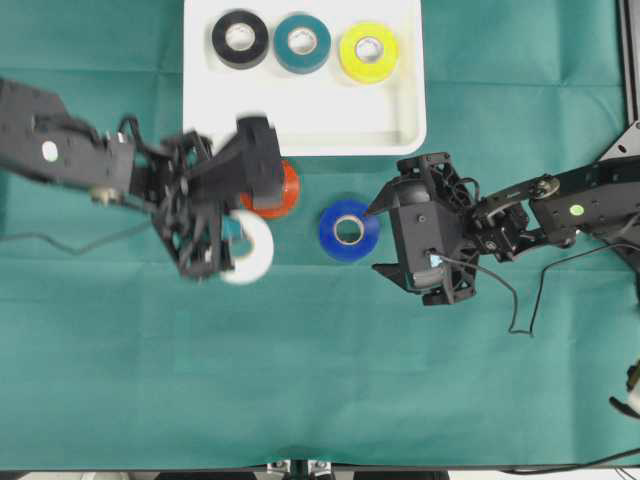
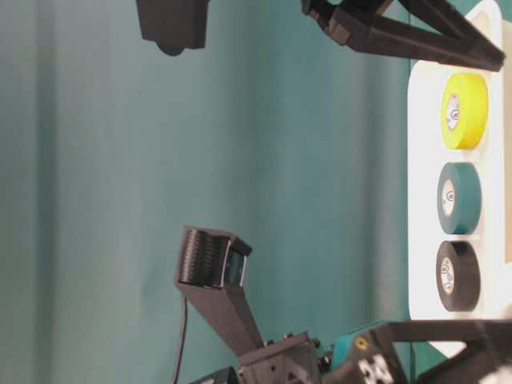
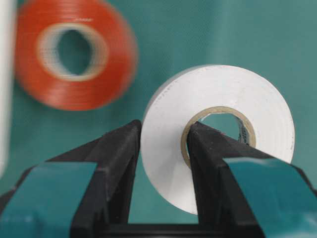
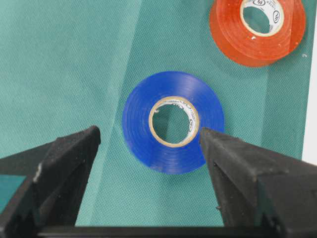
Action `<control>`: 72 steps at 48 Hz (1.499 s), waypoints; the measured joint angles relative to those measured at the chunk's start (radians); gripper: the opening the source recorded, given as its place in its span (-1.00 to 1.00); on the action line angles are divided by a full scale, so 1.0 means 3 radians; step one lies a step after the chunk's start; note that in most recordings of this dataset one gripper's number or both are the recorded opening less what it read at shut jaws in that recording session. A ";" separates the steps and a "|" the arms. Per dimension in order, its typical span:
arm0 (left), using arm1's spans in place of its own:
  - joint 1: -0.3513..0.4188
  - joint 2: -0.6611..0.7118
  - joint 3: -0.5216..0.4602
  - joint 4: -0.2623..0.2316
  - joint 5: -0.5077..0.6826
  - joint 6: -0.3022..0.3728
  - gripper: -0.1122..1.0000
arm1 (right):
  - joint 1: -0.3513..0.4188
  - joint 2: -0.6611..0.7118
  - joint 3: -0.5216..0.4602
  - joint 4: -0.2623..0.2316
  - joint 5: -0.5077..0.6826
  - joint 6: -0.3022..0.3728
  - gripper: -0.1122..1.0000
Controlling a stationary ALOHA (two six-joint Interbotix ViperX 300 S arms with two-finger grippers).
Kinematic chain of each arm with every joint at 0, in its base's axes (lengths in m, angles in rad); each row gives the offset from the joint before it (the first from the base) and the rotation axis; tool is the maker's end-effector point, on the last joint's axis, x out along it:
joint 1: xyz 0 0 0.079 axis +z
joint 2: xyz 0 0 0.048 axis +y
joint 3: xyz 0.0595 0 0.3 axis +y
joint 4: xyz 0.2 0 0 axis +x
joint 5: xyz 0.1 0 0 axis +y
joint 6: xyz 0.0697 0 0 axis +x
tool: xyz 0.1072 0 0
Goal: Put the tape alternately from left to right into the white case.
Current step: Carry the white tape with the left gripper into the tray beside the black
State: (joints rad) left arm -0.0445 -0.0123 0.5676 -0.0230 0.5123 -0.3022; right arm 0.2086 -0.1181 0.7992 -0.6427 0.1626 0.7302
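The white tape still hangs over green cloth outside the white case, so it is too early to release. My left gripper should move the tape about 18 cm across, over the white case beside the black tape first, then release it.
My left gripper [image 1: 238,240] [image 3: 164,126] is shut on the white tape [image 1: 258,258] [image 3: 218,94], one finger through its core and the other on its outer rim. The red-orange tape [image 1: 288,195] [image 3: 121,54] [image 4: 228,29] lies just beyond it, near the white case [image 1: 300,110] [image 2: 420,120]. In the case's far row stand the black tape [image 1: 222,40] [image 2: 464,276], teal tape [image 1: 284,45] [image 2: 464,200] and yellow tape [image 1: 350,55] [image 2: 468,112]. The blue tape [image 1: 330,232] [image 4: 138,124] lies flat on the cloth. My right gripper [image 1: 385,238] [image 4: 149,133] is open, just short of it.
A green cloth [image 1: 300,380] covers the table. Loose cables [image 1: 60,240] trail from the right arm [image 1: 520,310] and the left arm. A metal frame [image 1: 630,60] runs along the right edge.
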 measured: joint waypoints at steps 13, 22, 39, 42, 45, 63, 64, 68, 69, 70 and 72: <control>0.0506 -0.0107 0.0112 0.0005 -0.0041 0.0010 -0.84 | 0.0005 0.0000 0.0000 0.0000 0.0000 0.0000 0.78; 0.0736 -0.0107 0.0128 0.0005 -0.0240 0.0312 -0.84 | 0.0005 0.0000 0.0000 0.0000 0.0005 0.0000 0.78; 0.1181 -0.0097 0.0225 0.0005 -0.0527 0.0879 -0.84 | 0.0005 0.0000 0.0000 0.0000 0.0005 0.0000 0.78; 0.1248 -0.0082 0.0240 0.0005 -0.0603 0.0885 -0.84 | 0.0000 0.0000 0.0000 0.0000 0.0000 0.0000 0.78; 0.1304 -0.0061 0.0271 0.0005 -0.0685 0.0885 -0.84 | 0.0000 0.0000 0.0000 0.0000 0.0000 0.0000 0.78; 0.1329 -0.0005 0.0368 0.0005 -0.0920 0.0900 -0.84 | 0.0000 0.0036 -0.0005 0.0000 0.0000 0.0000 0.78; 0.1324 -0.0010 0.0373 0.0005 -0.0920 0.0900 -0.84 | 0.0000 0.0041 0.0000 0.0000 0.0000 0.0000 0.78; 0.1329 -0.0005 0.0373 0.0005 -0.0926 0.0900 -0.84 | 0.0000 0.0041 0.0000 0.0005 -0.0005 0.0000 0.78; 0.1324 -0.0005 0.0373 0.0005 -0.0926 0.0900 -0.84 | 0.0005 0.0041 -0.0005 0.0000 -0.0005 0.0000 0.78; 0.1324 -0.0005 0.0373 0.0005 -0.0926 0.0900 -0.84 | 0.0000 0.0041 0.0000 0.0000 -0.0010 0.0000 0.78; 0.1324 -0.0005 0.0373 0.0005 -0.0926 0.0900 -0.84 | 0.0000 0.0036 0.0000 0.0000 -0.0010 0.0000 0.78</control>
State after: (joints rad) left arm 0.3528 -0.0138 0.6796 -0.0215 0.2347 -0.0322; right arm 0.2086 -0.1074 0.7992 -0.6427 0.1595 0.7302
